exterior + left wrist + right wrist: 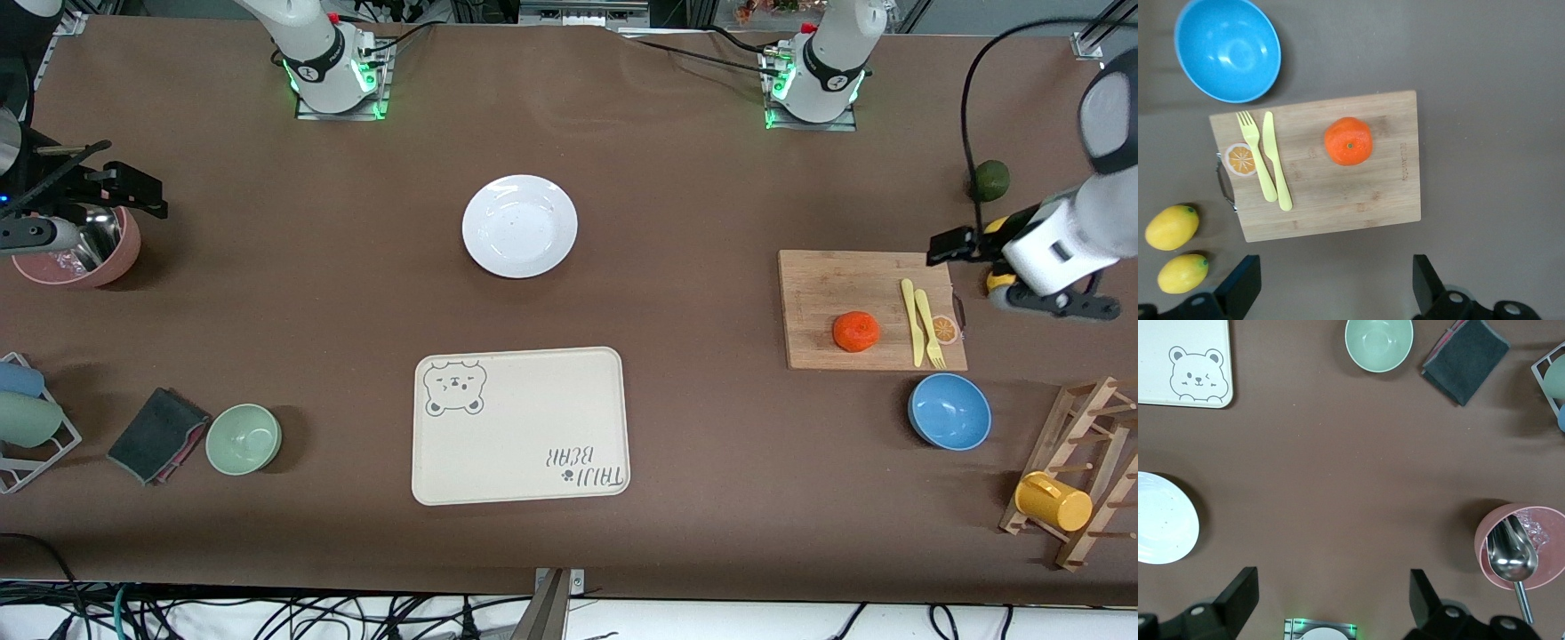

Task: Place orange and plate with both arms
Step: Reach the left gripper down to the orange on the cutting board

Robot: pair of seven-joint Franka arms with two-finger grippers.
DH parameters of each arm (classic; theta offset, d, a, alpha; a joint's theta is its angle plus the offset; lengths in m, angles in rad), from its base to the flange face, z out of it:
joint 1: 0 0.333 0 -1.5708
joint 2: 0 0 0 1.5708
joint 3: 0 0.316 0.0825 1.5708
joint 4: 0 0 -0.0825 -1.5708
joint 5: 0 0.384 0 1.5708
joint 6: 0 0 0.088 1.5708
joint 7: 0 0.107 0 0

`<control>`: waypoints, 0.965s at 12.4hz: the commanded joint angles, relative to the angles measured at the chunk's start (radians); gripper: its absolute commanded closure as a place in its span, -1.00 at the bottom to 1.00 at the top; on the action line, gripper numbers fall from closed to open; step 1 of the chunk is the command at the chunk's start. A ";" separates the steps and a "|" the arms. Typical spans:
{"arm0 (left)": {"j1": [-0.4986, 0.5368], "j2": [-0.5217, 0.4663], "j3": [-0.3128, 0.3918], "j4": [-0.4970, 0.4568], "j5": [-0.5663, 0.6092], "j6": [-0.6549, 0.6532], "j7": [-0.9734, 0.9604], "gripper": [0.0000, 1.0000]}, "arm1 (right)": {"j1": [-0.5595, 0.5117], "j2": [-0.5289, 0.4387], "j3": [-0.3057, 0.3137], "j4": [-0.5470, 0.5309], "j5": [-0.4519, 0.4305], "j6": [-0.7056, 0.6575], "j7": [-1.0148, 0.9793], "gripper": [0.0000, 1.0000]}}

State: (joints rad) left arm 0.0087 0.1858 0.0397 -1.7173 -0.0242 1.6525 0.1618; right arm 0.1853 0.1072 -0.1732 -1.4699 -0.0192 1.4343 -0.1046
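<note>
My left gripper grabs the orange (856, 331) by the orange's round sides next, to place it with the plate (519, 226).
The orange (856, 331) lies on a wooden cutting board (827, 284) toward the left arm's end of the table. It also shows in the left wrist view (1349, 141) on the board (1391, 187). The white plate (519, 226) sits empty mid-table, farther from the front camera than the cream bear tray (533, 418). Its edge shows in the right wrist view (1161, 527). My left gripper (953, 244) (1331, 287) is open and empty, high over the table beside the board. My right gripper (133, 191) (1331, 607) is open and empty, high beside the pink bowl (129, 244).
A yellow fork and knife (925, 324) lie on the board. A blue bowl (949, 411), two lemons (1171, 227), an avocado (991, 180) and a mug rack (1053, 500) surround it. A green bowl (244, 438) and a dark cloth (158, 434) lie toward the right arm's end.
</note>
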 commanded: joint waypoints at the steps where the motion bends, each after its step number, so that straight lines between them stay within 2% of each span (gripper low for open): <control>1: 0.007 0.087 -0.001 0.050 -0.019 -0.008 -0.025 -1.00 | -0.001 0.002 0.000 0.014 0.011 -0.011 0.006 -1.00; 3: 0.002 0.133 -0.003 0.030 -0.017 0.038 -0.024 -1.00 | -0.001 0.000 0.000 0.014 0.011 -0.014 0.006 -1.00; 5: 0.001 0.135 -0.001 -0.023 -0.017 0.122 -0.024 -1.00 | -0.001 0.002 0.000 0.014 0.011 -0.012 0.006 -1.00; 12: -0.013 0.133 -0.009 -0.339 -0.016 0.579 -0.045 -1.00 | 0.003 0.000 0.004 0.014 0.030 -0.003 0.006 -1.00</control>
State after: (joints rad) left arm 0.0023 0.3403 0.0271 -1.9669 -0.0242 2.1290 0.1263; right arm 0.1862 0.1073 -0.1702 -1.4698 -0.0039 1.4349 -0.1046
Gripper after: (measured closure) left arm 0.000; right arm 0.000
